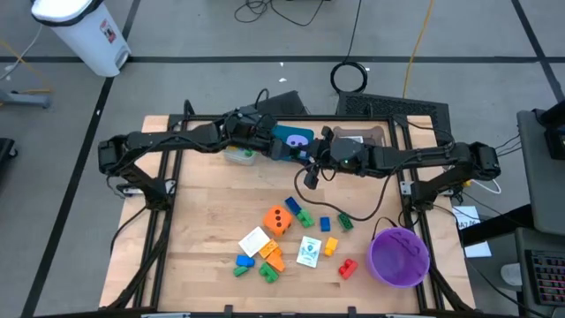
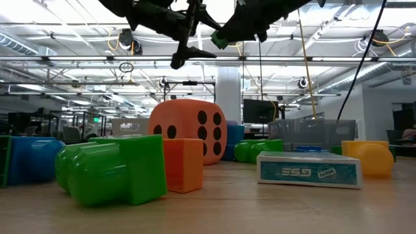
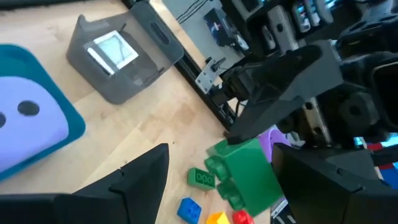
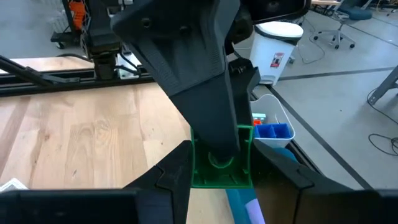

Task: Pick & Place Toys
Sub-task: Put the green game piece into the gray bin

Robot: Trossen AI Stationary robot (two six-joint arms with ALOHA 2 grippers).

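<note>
The green brick (image 3: 224, 179) is already between my left gripper's open fingers, but only near their tips, so the gripper should rise about 4 cm and move about 3 cm level to take it deeper before closing on it.
A green brick (image 3: 245, 171) hangs high over the far middle of the table, and my right gripper (image 4: 221, 177) is shut on it. My left gripper (image 3: 230, 186) is open and comes from the table's left, with one finger on each side of the same brick. In the right wrist view one left finger (image 4: 205, 93) reaches across the brick's face. The other toys lie near the table's front: an orange die (image 1: 279, 220), white cards (image 1: 254, 240) and several small bricks (image 1: 328, 225). A purple die (image 3: 25, 118) sits in the teal tray (image 1: 296, 139). My right gripper pinches the green brick between its two fingers, one on each side wall (image 4: 196, 163). The fingers come about level from the table's right. The brick is lifted clear, well above the table. My left gripper stands around the brick; I cannot tell whether a finger touches it.
A grey tray (image 3: 118, 56) holding a card stands at the far edge beside the teal tray. A white tray (image 4: 270, 127) with small bricks sits far left. The purple bowl (image 1: 399, 256) stands at the near right. Bare wood lies at the table's left.
</note>
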